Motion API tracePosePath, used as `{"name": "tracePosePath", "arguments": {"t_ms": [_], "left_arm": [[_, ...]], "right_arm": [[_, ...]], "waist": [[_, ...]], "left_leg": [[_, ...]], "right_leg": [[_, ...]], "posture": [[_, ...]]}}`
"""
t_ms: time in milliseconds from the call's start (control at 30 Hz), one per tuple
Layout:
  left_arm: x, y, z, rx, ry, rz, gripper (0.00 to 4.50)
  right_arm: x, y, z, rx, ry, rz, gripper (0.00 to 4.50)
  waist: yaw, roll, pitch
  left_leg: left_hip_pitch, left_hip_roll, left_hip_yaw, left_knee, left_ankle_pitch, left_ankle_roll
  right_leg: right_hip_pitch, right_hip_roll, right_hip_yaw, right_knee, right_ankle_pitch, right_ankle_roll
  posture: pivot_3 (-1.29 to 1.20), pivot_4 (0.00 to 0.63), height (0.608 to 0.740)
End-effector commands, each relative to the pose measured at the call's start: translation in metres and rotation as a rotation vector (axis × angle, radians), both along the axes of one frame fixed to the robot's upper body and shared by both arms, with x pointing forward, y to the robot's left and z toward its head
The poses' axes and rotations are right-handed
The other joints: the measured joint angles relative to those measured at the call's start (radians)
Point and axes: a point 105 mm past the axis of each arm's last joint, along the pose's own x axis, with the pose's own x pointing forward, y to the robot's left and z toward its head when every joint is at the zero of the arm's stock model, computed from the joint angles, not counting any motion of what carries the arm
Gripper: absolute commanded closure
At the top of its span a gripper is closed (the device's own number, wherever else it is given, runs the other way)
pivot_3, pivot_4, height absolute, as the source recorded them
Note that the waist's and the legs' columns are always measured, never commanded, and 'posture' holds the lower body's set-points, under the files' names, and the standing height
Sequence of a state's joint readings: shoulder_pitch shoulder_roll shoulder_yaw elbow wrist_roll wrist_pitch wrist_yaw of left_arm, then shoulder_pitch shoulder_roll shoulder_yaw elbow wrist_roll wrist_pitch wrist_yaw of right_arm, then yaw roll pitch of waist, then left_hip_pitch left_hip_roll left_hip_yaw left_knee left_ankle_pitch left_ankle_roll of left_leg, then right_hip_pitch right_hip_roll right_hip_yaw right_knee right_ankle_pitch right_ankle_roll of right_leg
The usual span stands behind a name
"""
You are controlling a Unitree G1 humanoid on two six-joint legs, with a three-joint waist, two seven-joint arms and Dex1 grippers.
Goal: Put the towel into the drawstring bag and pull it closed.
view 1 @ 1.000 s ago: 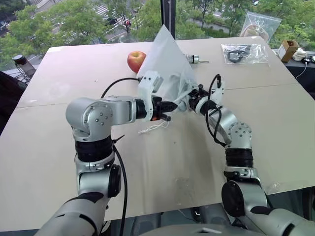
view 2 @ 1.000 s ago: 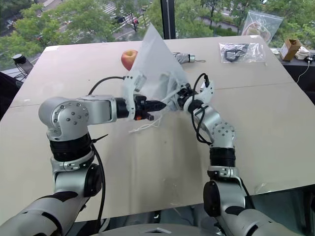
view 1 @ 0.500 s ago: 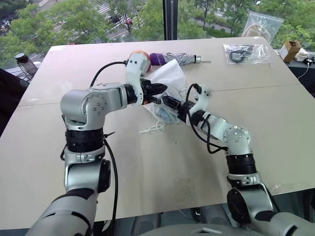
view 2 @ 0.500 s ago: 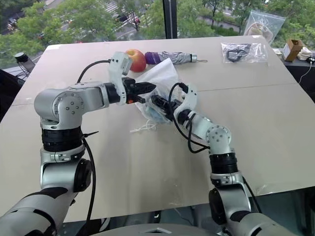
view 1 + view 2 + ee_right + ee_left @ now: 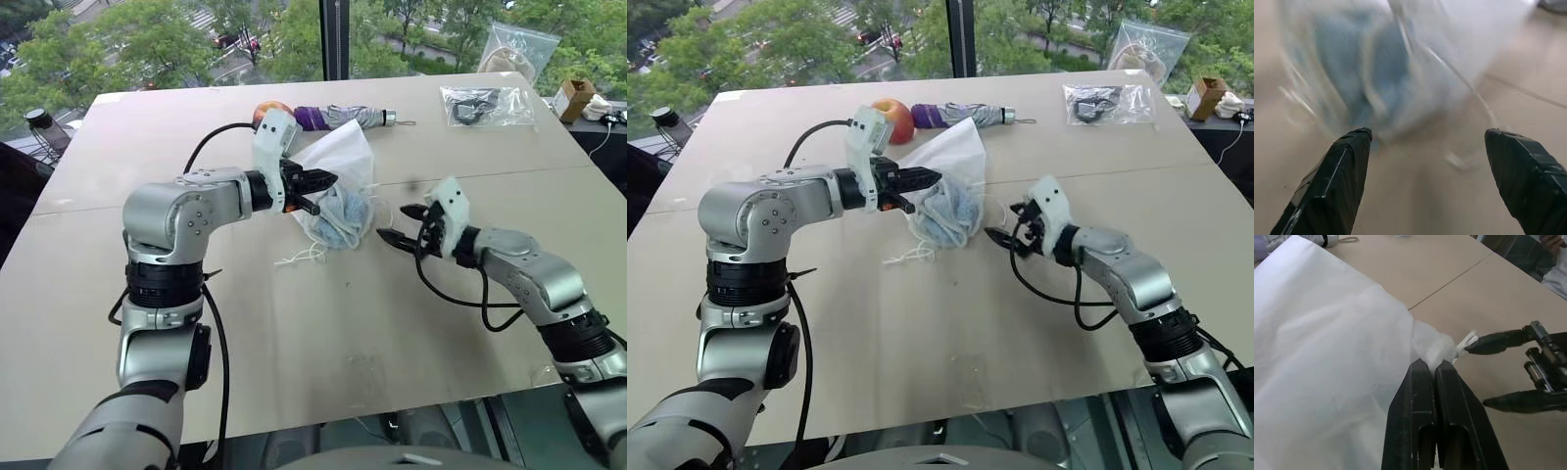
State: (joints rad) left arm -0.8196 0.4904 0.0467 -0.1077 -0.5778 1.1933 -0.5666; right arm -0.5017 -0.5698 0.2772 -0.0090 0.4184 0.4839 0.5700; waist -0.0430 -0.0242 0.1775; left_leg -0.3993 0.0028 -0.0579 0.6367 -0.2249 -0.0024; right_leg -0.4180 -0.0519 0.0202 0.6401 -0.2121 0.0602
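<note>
I should pull the drawstring bag closed over the towel (image 5: pixel 340 217) (image 5: pixel 1366 63), so next I need to grab the bag by its white cord with my right gripper.
The white drawstring bag (image 5: pixel 343 162) rests on the table, bulging with the light-blue towel (image 5: pixel 340 217) showing through its thin fabric. My left gripper (image 5: pixel 321 183) is shut on the bag's gathered edge, holding it up a little; the left wrist view shows the two fingers (image 5: pixel 1420 382) pressed together on white cloth (image 5: pixel 1327 357). My right gripper (image 5: pixel 397 225) hovers just right of the bag, open and holding nothing. In the right wrist view its fingers (image 5: pixel 1347 161) stand wide apart, facing the towel (image 5: pixel 1366 63) in the bag. A loose white cord (image 5: pixel 304 257) trails on the table below the bag.
An apple (image 5: pixel 269 110) and a folded grey-and-purple umbrella (image 5: pixel 343 116) lie just behind the bag. Clear plastic zip bags (image 5: pixel 487 106) and a small box (image 5: pixel 573 98) sit at the far right. The table (image 5: pixel 323 333) ends near me, with a window at its far side.
The bag, held up like a tall tent a second ago, has come down onto the table. My right gripper let go, opened and drew back to the right. The left kept its hold.
</note>
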Motion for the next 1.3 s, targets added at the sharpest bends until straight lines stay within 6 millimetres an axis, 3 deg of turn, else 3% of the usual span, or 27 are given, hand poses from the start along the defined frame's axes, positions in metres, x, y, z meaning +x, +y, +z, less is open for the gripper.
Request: {"name": "tracePosePath", "arguments": {"t_ms": [33, 267, 367, 567, 600, 800, 900, 1000, 1167, 1300], "left_arm": [[-0.002, -0.002, 0.008, 0.002, -0.048, -0.017, 4.50], [-0.002, -0.002, 0.008, 0.003, -0.049, -0.017, 4.50], [-0.001, 0.000, 0.006, 0.001, -0.044, -0.007, 4.50], [0.004, -0.002, 0.006, 0.005, -0.073, 0.002, 4.50], [0.004, -0.003, 0.003, 0.017, -0.077, -0.004, 4.50], [0.008, -0.005, 0.008, -0.028, -0.132, 0.000, 4.50], [0.005, -0.005, 0.019, -0.044, -0.196, -0.022, 3.65], [0.001, 0.004, 0.025, -0.045, -0.224, -0.013, 2.21], [-0.021, 0.042, 0.035, -0.090, -0.219, -0.011, 2.21], [-0.057, 0.061, -0.009, 0.092, -0.114, -0.068, 2.21]], "right_arm": [[0.006, 0.005, 0.008, 0.003, -0.080, 0.001, 0.58], [0.027, 0.012, 0.010, 0.045, -0.110, -0.108, 0.58], [0.033, 0.007, 0.016, 0.049, -0.153, -0.144, 1.37], [0.014, 0.017, 0.040, 0.198, -0.114, -0.020, 4.28], [0.012, 0.016, 0.043, 0.212, -0.111, -0.015, 4.45], [0.016, 0.012, 0.064, 0.294, -0.119, -0.054, 4.45], [0.019, 0.011, 0.066, 0.306, -0.117, -0.080, 4.50], [0.020, 0.011, 0.064, 0.298, -0.114, -0.090, 4.50], [0.020, 0.010, 0.062, 0.301, -0.106, -0.100, 4.50], [0.021, 0.010, 0.061, 0.305, -0.102, -0.104, 4.50]], "waist": [[0.000, 0.000, 0.000], [0.004, 0.000, 0.000], [0.006, 0.000, 0.000], [0.007, 0.000, 0.000], [0.005, 0.000, 0.000], [0.005, 0.000, 0.000], [0.005, 0.000, 0.000], [0.005, 0.000, 0.000], [-0.001, 0.000, 0.000], [0.000, 0.001, 0.000]], "left_leg": [[0.000, 0.000, 0.000, 0.000, 0.000, 0.000], [0.000, 0.000, 0.000, 0.001, 0.000, 0.000], [0.000, -0.001, 0.000, 0.001, 0.000, 0.000], [0.000, -0.001, -0.001, 0.001, 0.000, 0.000], [0.000, -0.001, -0.001, 0.001, 0.000, 0.000], [0.000, -0.001, 0.000, 0.001, 0.000, 0.000], [0.000, -0.001, 0.000, 0.001, 0.000, 0.000], [0.000, -0.001, -0.001, 0.001, 0.000, 0.000], [0.000, 0.000, 0.000, 0.000, 0.000, 0.000], [0.001, 0.000, 0.001, -0.001, 0.000, 0.000]], "right_leg": [[0.000, 0.000, 0.000, 0.000, 0.001, -0.002], [0.000, 0.000, 0.000, 0.000, 0.001, -0.002], [0.000, -0.001, 0.000, 0.000, 0.001, -0.002], [0.000, -0.001, 0.000, 0.000, 0.001, -0.002], [0.000, -0.001, 0.000, 0.000, 0.001, -0.002], [0.001, -0.001, 0.000, 0.001, 0.001, -0.002], [0.000, -0.001, 0.000, 0.001, 0.001, -0.002], [0.000, -0.001, 0.000, 0.001, 0.001, -0.002], [0.000, 0.000, 0.001, 0.001, 0.001, -0.002], [0.000, -0.001, 0.002, 0.001, 0.001, -0.002]], "posture": [[0.00, 0.150, 0.740], [0.00, 0.150, 0.740], [0.00, 0.150, 0.740], [0.00, 0.150, 0.740], [0.00, 0.150, 0.740], [0.00, 0.150, 0.740], [0.00, 0.150, 0.740], [0.00, 0.150, 0.740], [0.00, 0.150, 0.740], [0.00, 0.150, 0.740]]}}
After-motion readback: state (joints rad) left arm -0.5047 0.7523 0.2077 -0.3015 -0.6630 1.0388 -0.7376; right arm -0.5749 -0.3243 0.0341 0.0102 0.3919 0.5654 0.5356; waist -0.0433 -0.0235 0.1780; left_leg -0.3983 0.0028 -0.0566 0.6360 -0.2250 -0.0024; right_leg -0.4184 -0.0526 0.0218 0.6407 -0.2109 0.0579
